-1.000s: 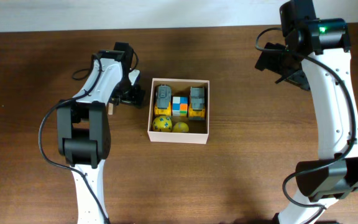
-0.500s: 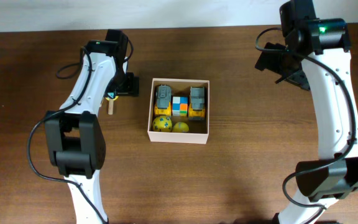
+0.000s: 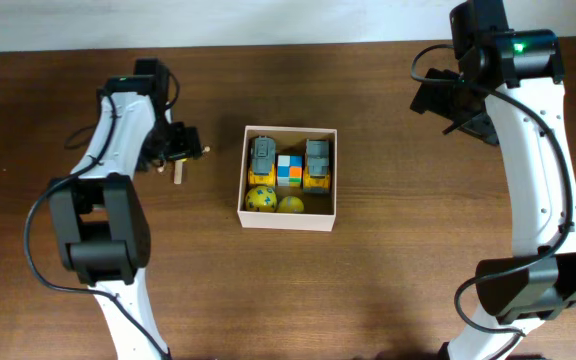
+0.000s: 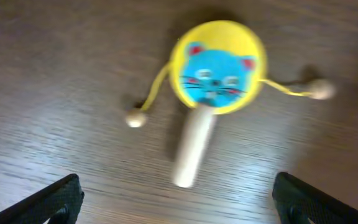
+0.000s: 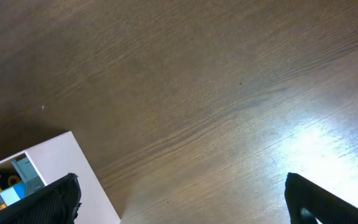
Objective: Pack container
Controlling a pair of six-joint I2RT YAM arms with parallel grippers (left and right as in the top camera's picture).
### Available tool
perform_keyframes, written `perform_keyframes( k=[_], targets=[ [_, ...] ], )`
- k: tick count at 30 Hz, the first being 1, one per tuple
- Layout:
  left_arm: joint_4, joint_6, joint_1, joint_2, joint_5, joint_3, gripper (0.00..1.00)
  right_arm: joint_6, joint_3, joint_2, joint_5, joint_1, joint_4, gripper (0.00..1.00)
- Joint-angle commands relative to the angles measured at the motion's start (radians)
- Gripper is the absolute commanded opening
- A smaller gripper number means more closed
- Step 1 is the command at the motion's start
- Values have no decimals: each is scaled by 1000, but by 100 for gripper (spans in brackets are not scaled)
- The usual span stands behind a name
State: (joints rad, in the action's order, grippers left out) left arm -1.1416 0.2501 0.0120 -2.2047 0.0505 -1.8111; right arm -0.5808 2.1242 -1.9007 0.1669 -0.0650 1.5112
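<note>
My left gripper is open with its fingers above the wooden handle (image 3: 179,174) (image 4: 194,146), so it would miss the handle if it closed now. It needs to go lower first, then close on the handle.
The container (image 3: 288,222) is a square box with white walls and a tan inside, at mid table. It holds two grey-and-yellow toy trucks (image 3: 264,157), a coloured cube (image 3: 288,170) and two yellow balls (image 3: 261,199). A yellow rattle drum with a blue cat face (image 4: 216,65) lies on the table left of the box; its wooden handle (image 3: 179,174) shows in the overhead view. My left gripper (image 3: 175,150) hovers over it, open and empty (image 4: 179,208). My right gripper (image 3: 460,105) is open and empty (image 5: 185,205), far right of the box.
The brown wooden table (image 3: 388,270) carries nothing else. A white corner of the container (image 5: 61,168) shows at the lower left of the right wrist view. The pale wall runs along the table's far edge.
My left arm has swung left, away from the container, and now hangs over the rattle drum. The box's contents and the right arm have not moved.
</note>
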Motion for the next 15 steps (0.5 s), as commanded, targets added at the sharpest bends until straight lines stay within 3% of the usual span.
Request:
perform_keyframes(
  k=[1,11,15],
  targets=[
    [27,-43,2,20,-34,44,99,-11,6,7,2,6,0,99],
    [135,-88,-3,19,-36,149,91,-11,6,7,2,6,0,99],
    [174,-91,-2,19,-36,187,77,-11,6,7,2,6,0,99]
  ],
)
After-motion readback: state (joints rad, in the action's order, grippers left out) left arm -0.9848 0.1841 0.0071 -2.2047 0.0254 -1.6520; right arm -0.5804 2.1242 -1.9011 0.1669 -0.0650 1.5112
